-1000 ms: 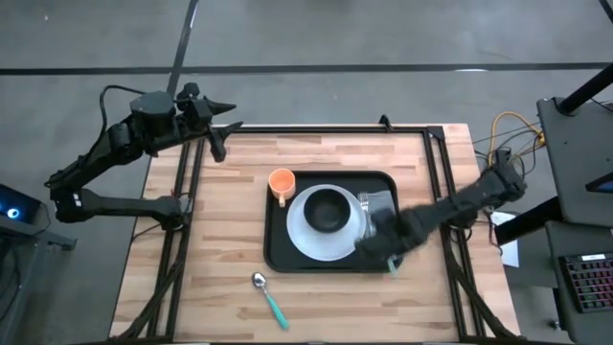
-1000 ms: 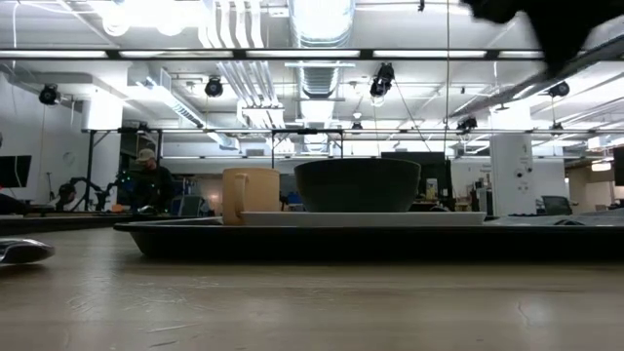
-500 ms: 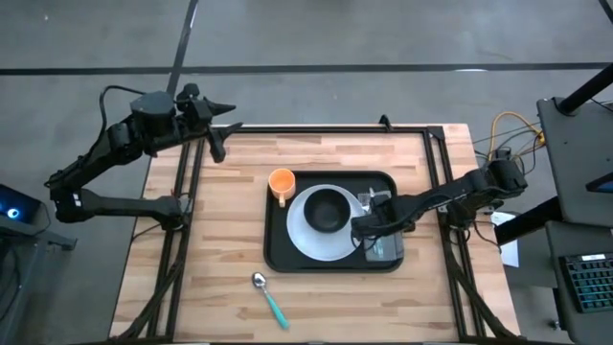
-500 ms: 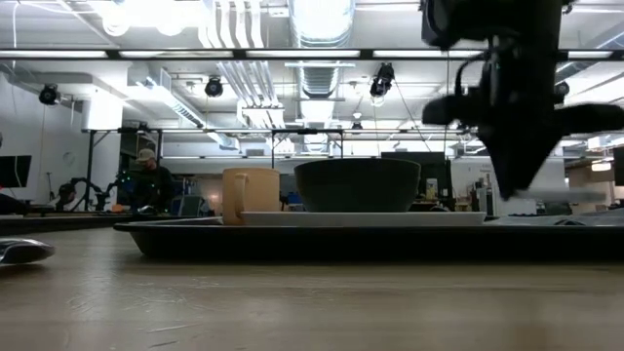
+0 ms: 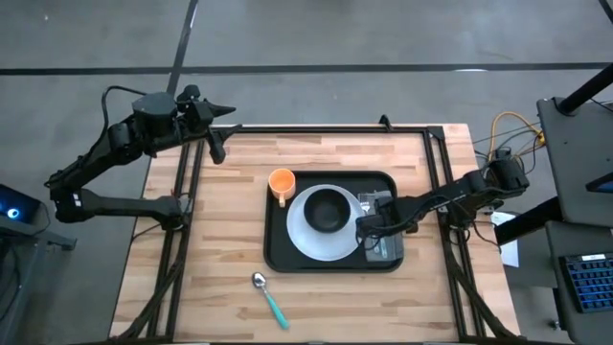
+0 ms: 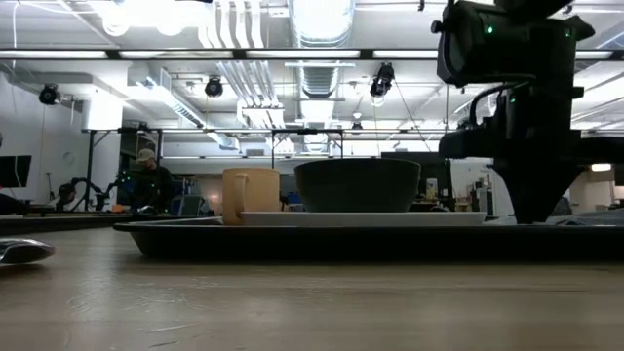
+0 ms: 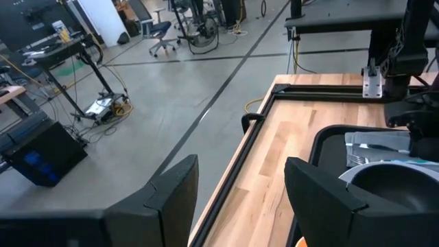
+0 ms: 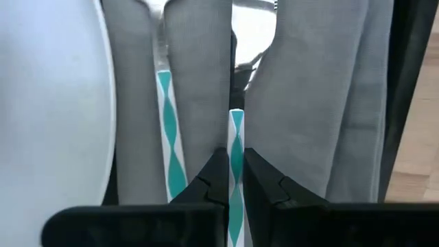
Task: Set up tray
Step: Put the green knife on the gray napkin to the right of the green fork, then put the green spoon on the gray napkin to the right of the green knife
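My right gripper should open now: the knife's handle [image 8: 236, 134] is level with the fork's handle on the grey napkin [image 8: 302, 103], so the knife would stay there.
The black tray [image 5: 278, 254] lies mid-table. It carries a white plate [image 5: 306, 244] with a black bowl [image 5: 328, 209], an orange cup [image 5: 281, 182] and a grey napkin [image 5: 388, 247] on its right side. Two utensils with teal-and-white striped handles lie on the napkin [image 8: 322, 103]. My right gripper [image 5: 369, 228] is low over the napkin, shut on one striped handle. A teal-handled spoon [image 5: 268, 297] rests on the table near the tray. My left gripper [image 5: 218, 144] waits open at the far left corner. My right gripper [image 8: 235, 161] pinches the striped handle [image 8: 235, 130] of one utensil between its two fingers, coming from above and pointing down. The fingers close across the handle. The utensil stretches out over the napkin; whether it still rests on it I cannot tell.
The second striped handle [image 8: 168, 130] lies just beside the held one, with the plate's rim [image 8: 62, 103] close by. Bare wood surrounds the tray on the left and near sides. A black frame [image 5: 436, 163] borders the table.
My right gripper has moved from the tray's near right part slightly toward the far side and come down onto the napkin. It now sits low at tray level. My left arm has kept still.
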